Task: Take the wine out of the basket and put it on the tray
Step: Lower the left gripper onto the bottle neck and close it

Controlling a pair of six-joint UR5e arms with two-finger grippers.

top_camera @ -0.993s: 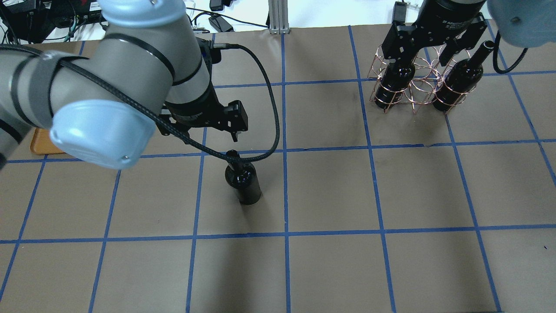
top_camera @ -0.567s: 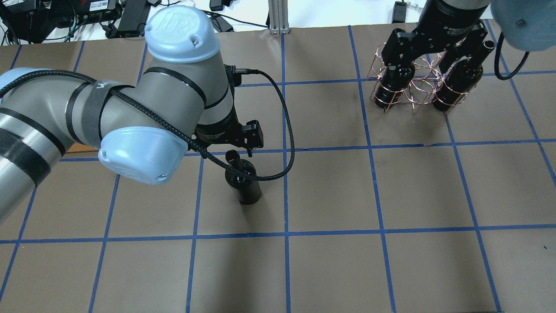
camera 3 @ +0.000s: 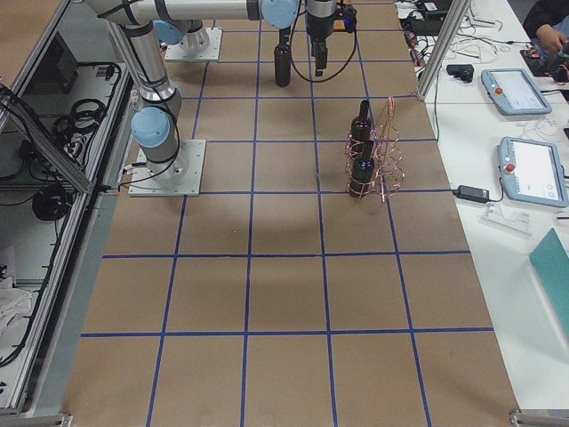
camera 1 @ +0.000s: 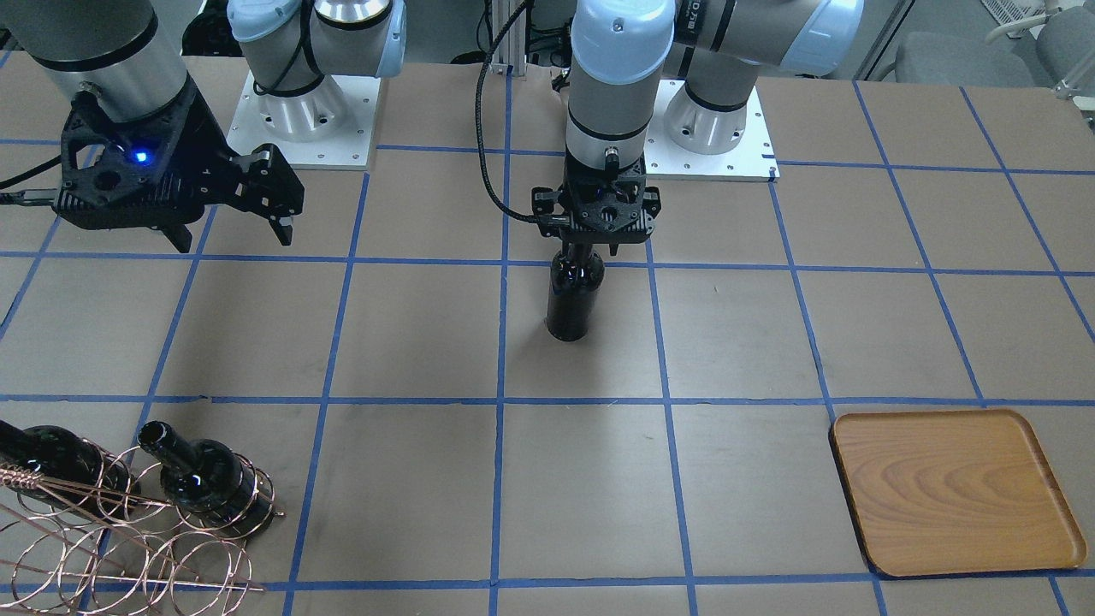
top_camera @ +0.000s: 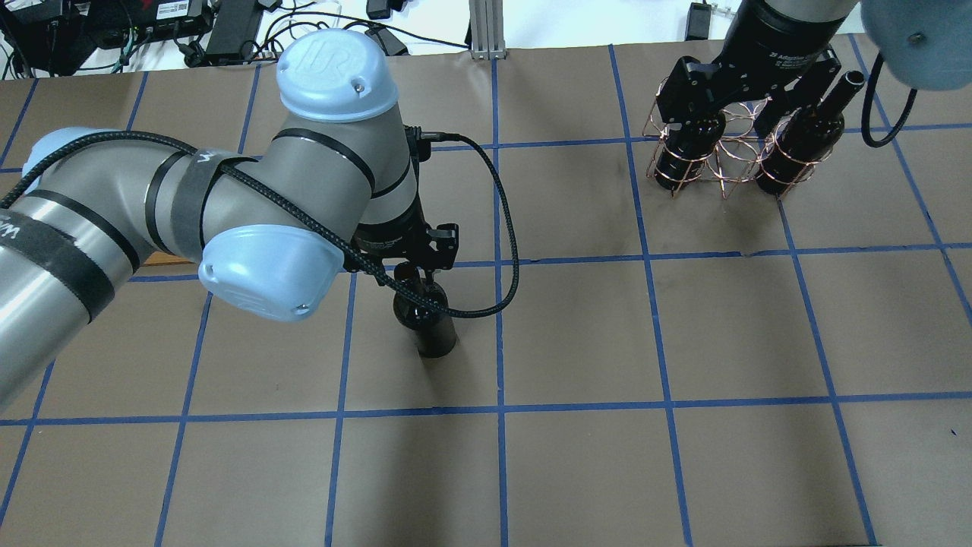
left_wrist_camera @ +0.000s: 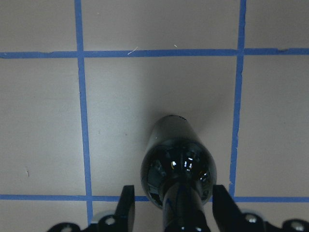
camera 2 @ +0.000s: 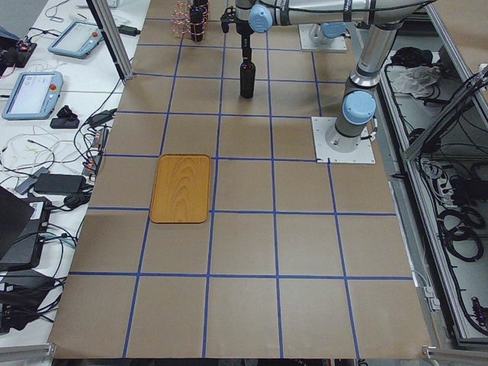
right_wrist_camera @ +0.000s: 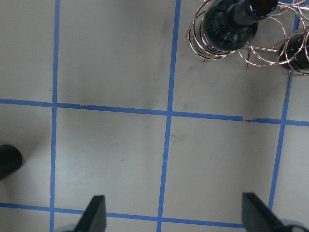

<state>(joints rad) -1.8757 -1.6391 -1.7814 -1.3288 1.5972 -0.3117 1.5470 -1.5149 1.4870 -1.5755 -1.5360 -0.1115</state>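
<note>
My left gripper next needs to take hold of the near-black wine bottle by its neck (left_wrist_camera: 181,203), so that it can set the wine on the tray.
One wine bottle (camera 1: 575,295) stands upright on the table's middle; it also shows in the overhead view (top_camera: 429,327) and left wrist view (left_wrist_camera: 176,154). My left gripper (camera 1: 588,246) is open, its fingers (left_wrist_camera: 126,205) on either side of the bottle's neck. Two more wine bottles (camera 1: 205,479) (camera 1: 51,458) sit in the copper wire basket (camera 1: 128,539). My right gripper (camera 1: 233,235) is open and empty, high above the table near the basket (top_camera: 725,163). The wooden tray (camera 1: 954,488) lies bare at the table's left end.
The brown table cover has a blue tape grid. Arm base plates (camera 1: 308,120) are bolted at the robot's side. A black cable (top_camera: 501,228) loops from the left wrist beside the bottle. Pendants and cables lie on a side bench (camera 2: 46,91).
My left arm came down over the standing bottle, so its open fingers now straddle the neck. My right gripper stayed above the bare table near the basket, shifting only slightly.
</note>
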